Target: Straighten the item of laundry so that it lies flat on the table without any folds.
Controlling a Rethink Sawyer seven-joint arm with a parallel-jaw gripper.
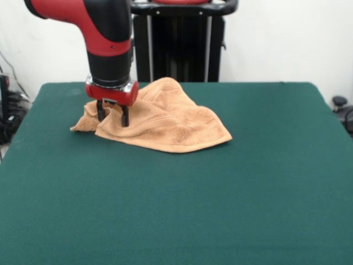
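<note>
The crumpled towel should be spread flat, so my gripper should first grab it by the bunched fold (113, 116) beside its small protruding corner (83, 124).
The orange-tan towel (165, 124) lies crumpled on the dark green table (182, 204), left of centre toward the far side. It has a raised hump at the back and a flatter corner reaching right. A small corner sticks out at the left. My gripper (113, 121) hangs straight down from the red and black arm over the towel's left part. Its two dark fingers (125, 116) stand apart, with their tips at the cloth and towel showing between them. They do not pinch any cloth. The stripes and the white loop do not show.
The robot's black pedestal (179, 44) stands behind the table's far edge. Dark cables and gear (8, 110) sit off the table's left side, and a dark object (342, 107) sits off its right side. Green cloth stretches wide in front of and to the right of the towel.
</note>
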